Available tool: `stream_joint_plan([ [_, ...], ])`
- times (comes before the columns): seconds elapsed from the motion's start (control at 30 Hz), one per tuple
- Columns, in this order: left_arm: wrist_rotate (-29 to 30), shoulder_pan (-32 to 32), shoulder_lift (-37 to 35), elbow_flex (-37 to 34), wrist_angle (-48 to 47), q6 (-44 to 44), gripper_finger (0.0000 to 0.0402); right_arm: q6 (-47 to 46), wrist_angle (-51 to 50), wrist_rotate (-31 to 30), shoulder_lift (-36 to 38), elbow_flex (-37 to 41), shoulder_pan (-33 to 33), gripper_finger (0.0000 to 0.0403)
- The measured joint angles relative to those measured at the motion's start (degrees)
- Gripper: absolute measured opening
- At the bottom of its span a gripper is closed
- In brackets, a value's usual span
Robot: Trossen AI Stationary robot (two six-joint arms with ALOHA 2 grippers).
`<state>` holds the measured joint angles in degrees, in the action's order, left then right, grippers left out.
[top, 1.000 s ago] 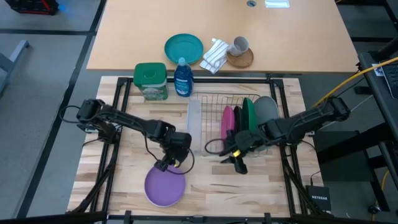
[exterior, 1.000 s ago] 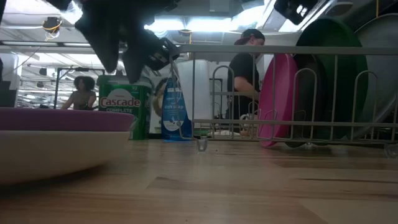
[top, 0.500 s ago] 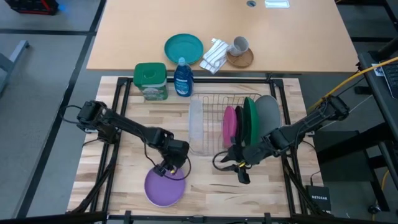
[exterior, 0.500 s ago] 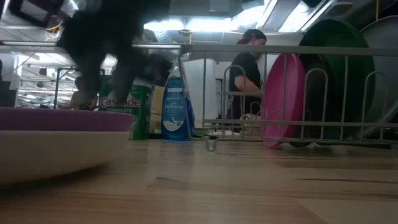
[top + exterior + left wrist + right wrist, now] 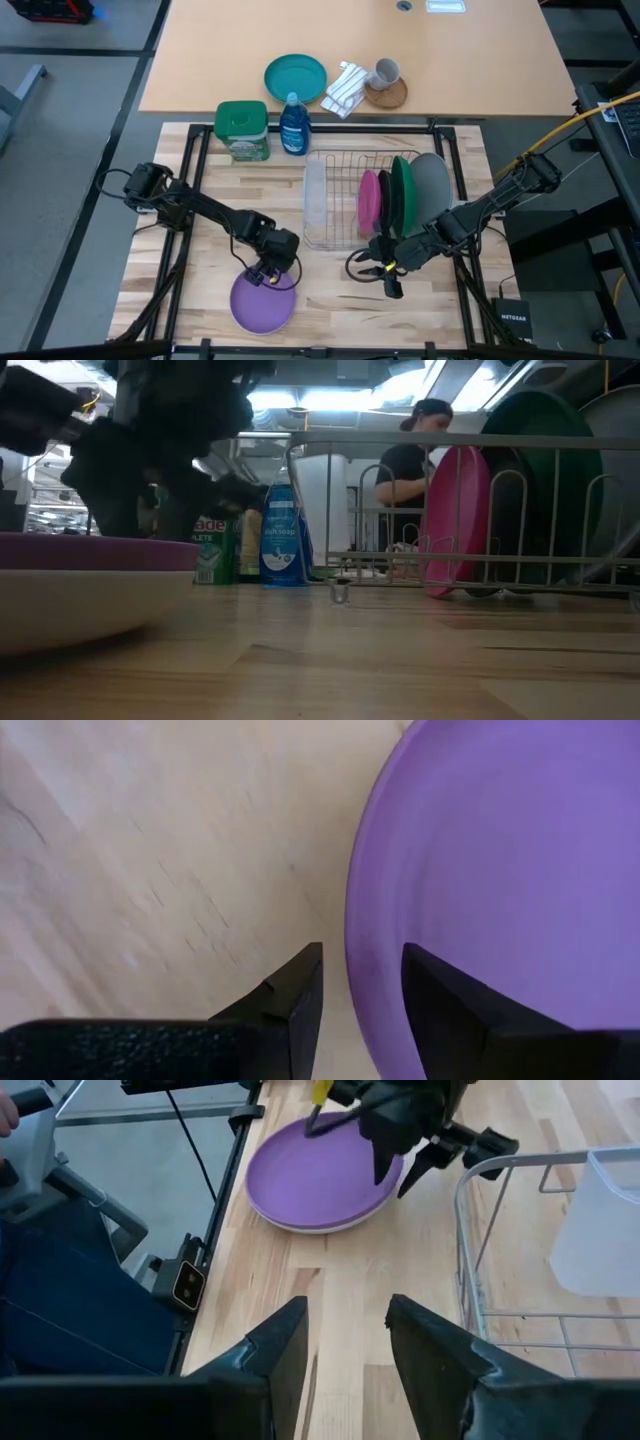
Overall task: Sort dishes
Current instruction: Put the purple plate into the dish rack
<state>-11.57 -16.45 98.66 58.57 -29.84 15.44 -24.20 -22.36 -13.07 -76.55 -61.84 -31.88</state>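
Both fingertips of my left gripper reach down around the purple plate, around its rim, with the outer fingertip low over the wood. My left gripper needs to close on the plate now.
A purple plate lies stacked on a white plate on the wooden table near its front edge. It also shows in the left wrist view and the right wrist view. My left gripper is open and points down at the plate's far rim, one finger outside over the wood and one over the plate's inside. My right gripper is open and empty, raised over the table just in front of the wire rack. A magenta-pink plate, a dark grey plate, a green plate and a light grey plate stand on edge in the rack. My left gripper's fingers stand on either side of the purple plate's far rim, coming from above. I cannot tell whether they touch it. The purple plate lies on top of a white plate on the table.
A green-lidded tub and a blue bottle stand at the table's far edge. A teal plate, a cloth and a mug are on the desk behind. A clear holder hangs on the rack's left side. A person stands beyond the table.
My left gripper has gone down and toward the table's near edge, to the purple plate's far rim. My right gripper has drawn back from the rack toward the near edge. The purple plate has shifted slightly to the left.
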Motion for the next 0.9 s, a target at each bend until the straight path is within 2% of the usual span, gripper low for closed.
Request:
stream_joint_plan([
  [0.13, 0.16, -0.02, -0.16, 0.15, 0.5, 0.84, 0.0106, 0.01, 0.0, 0.02, 0.0, 0.0, 0.0, 0.0147],
  [0.37, 0.36, -0.02, -0.16, 0.13, 0.52, 2.5, 0.0021, 0.02, -0.04, 0.02, 0.0, 0.0, 0.0, 0.0147],
  [0.43, 0.51, -0.02, -0.16, 0.15, 0.72, 2.3, 0.0007, 0.01, -0.02, 0.02, 0.0, 0.0, 0.0, 0.0147],
  [0.9, 2.19, 1.52, -3.66, 0.17, 3.51, 3.04, 0.0003, 0.01, -0.01, 0.02, 0.0, 0.0, 0.0, 0.0147],
])
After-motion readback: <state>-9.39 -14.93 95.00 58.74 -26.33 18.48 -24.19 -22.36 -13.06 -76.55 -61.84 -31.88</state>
